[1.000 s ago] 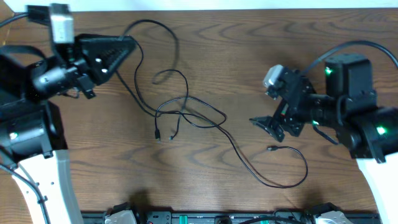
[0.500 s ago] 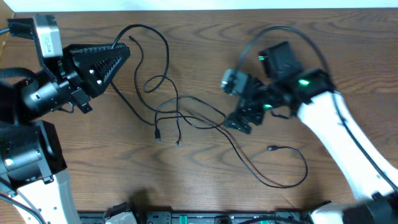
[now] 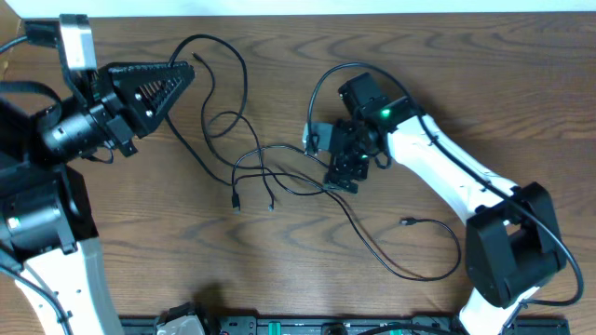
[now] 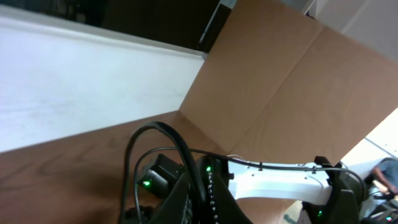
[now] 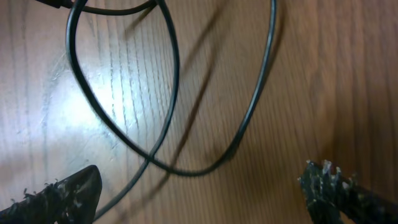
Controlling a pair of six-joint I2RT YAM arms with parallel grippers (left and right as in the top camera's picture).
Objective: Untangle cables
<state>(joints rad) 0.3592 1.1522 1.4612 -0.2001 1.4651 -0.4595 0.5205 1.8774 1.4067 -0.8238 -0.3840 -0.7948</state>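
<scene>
My right gripper should next grab the black piece of cable in the middle of the tangle, which belongs to the loose cable looped across the left gripper's cable. Then it can pull the cables apart.
The cables [image 3: 279,172] are thin black cords lying in loose crossed loops on the wooden table, with small plug ends [image 3: 236,205] near the middle and another [image 3: 407,221] to the right. My left gripper [image 3: 189,70] is shut on one black cable at the upper left. That cable [image 4: 158,126] arches up from between the fingers of the left gripper [image 4: 205,202]. My right gripper [image 3: 340,175] hangs open just over the right side of the tangle. In the right wrist view, crossed strands [image 5: 186,173] lie on the wood ahead of the right gripper [image 5: 196,196], and nothing is gripped.
A long cable loop [image 3: 438,272] trails toward the front right. The right arm's thick black lead [image 3: 321,84] arcs above its wrist. A white strip [image 3: 279,7] borders the far table edge. Black fixtures [image 3: 279,326] line the front edge.
The right arm swung from the right side of the table leftward and now stands over the tangle, still open. The left gripper shifted slightly, and the held cable's upper loop moved with it.
</scene>
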